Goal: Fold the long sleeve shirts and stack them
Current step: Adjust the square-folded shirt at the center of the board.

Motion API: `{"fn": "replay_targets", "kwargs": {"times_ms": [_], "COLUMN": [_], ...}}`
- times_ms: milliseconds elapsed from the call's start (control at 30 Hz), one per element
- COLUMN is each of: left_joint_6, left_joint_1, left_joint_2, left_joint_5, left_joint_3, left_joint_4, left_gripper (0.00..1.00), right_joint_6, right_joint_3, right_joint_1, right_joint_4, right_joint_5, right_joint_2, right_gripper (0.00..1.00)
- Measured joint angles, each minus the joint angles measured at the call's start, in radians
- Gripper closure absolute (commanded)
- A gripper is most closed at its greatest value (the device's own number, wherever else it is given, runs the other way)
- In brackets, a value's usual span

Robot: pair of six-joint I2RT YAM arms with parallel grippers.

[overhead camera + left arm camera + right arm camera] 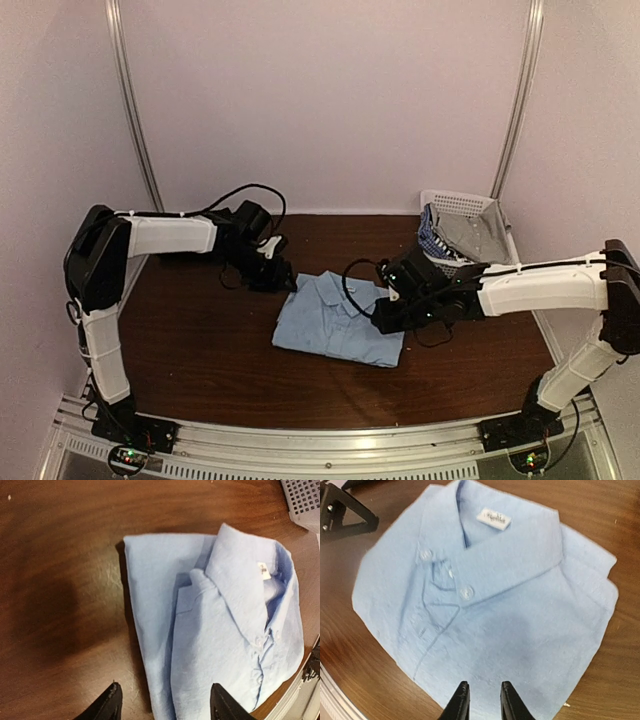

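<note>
My left gripper's edge of the folded shirt is opposite the folded shirt's side edge (400, 343) (591, 659). My right gripper needs to grab that side edge next, so both grippers can stack the shirt flat and still folded.
A light blue long sleeve shirt (335, 322) lies folded into a neat rectangle on the dark wooden table, collar and buttons facing up. My left gripper (280, 280) hovers at the shirt's far left edge. Its jaws stand wide open (165, 705) and straddle that edge of the shirt (220, 630) with nothing gripped. My right gripper (385, 318) is over the right side of the shirt (490, 605). Its fingers (484, 702) are a narrow gap apart, above the cloth, and hold nothing. The left gripper's black finger (340, 510) shows beyond the shirt's far corner.
A white lattice basket (455, 203) stands at the back right corner with grey and blue-patterned clothes heaped in it; its corner (302, 497) shows in the left wrist view. Bare brown table (200, 350) lies left of and in front of the shirt.
</note>
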Motion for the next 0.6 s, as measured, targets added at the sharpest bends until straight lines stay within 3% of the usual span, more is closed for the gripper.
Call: {"fn": "replay_targets", "kwargs": {"times_ms": [267, 600], "left_joint_6": [-0.003, -0.019], "left_joint_1": [-0.002, -0.024], "left_joint_2": [0.000, 0.001], "left_joint_5": [0.075, 0.069], "left_joint_3": [-0.093, -0.115], "left_joint_4": [0.005, 0.018], "left_gripper": [0.30, 0.48], "right_joint_6": [0.082, 0.130], "right_joint_3": [-0.193, -0.227], "right_joint_1": [0.042, -0.027], "right_joint_4": [0.081, 0.094], "right_joint_5": [-0.073, -0.064], "right_joint_2": [0.052, -0.083], "right_gripper": [0.75, 0.46]}}
